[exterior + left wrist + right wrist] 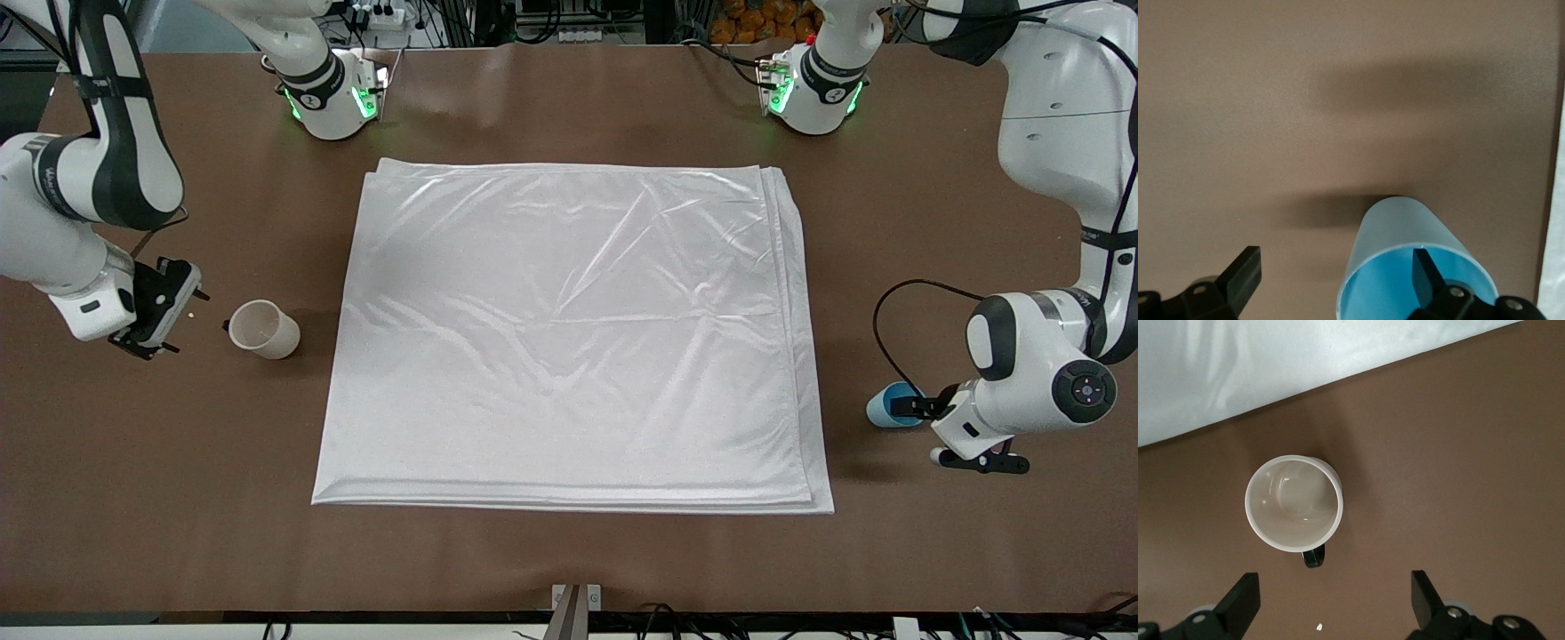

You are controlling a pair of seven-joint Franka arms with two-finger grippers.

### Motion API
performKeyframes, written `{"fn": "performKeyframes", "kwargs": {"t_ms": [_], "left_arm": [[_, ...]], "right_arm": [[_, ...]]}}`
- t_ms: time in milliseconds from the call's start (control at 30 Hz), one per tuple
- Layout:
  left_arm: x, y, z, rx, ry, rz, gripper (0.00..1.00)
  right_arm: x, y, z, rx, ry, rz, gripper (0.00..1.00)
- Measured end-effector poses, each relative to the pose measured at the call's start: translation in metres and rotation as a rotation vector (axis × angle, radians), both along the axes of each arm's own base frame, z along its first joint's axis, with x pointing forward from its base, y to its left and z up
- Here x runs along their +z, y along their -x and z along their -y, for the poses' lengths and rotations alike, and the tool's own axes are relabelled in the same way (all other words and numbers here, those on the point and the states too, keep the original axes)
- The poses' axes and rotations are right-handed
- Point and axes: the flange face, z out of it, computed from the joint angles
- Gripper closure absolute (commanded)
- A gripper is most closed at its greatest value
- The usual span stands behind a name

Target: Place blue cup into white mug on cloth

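Observation:
My right gripper is to grab the white mug next by its black handle (228, 325), so that it can set the mug on the cloth (569, 338) for the blue cup.
The blue cup (892, 405) stands on the brown table beside the cloth (569, 338), toward the left arm's end. My left gripper (913, 407) is at the cup and open. In the left wrist view one finger (1426, 275) is inside the cup (1398, 233) and the other finger (1242, 275) is outside it, wide apart. The white mug (264, 329) stands upright on the table beside the cloth, toward the right arm's end. My right gripper (187, 320) is open and empty beside the mug, on its handle side. In the right wrist view the mug (1294, 503) is just clear of the gripper (1335, 600).
The cloth lies flat in the middle of the table, with nothing on it. Its edge shows in the right wrist view (1271, 367) and the left wrist view (1555, 233). A small white crumb (1319, 627) lies on the table between the right fingers.

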Motion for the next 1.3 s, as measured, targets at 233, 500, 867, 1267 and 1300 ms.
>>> {"fn": "performKeyframes", "kwargs": {"t_ms": [233,500,867,1267,1300], "left_arm": [[-0.008,0.000,-0.004,0.004,0.000,0.007,0.83],[-0.009,0.000,-0.005,0.008,0.000,0.007,1.00],[-0.003,-0.003,0.000,0.002,0.003,0.018,1.00],[0.022,-0.010,-0.002,0.004,-0.001,0.056,1.00],[0.027,-0.010,-0.003,0.005,-0.001,0.058,1.00]], "right_arm": [[-0.041,0.017,0.014,0.123,0.016,0.015,0.00],[-0.071,0.020,0.025,0.238,0.019,0.008,0.00],[-0.096,0.019,0.024,0.257,0.024,0.024,0.00],[-0.133,0.036,0.041,0.248,0.027,0.026,0.00],[-0.136,0.038,0.042,0.248,0.027,0.027,0.00]]}}
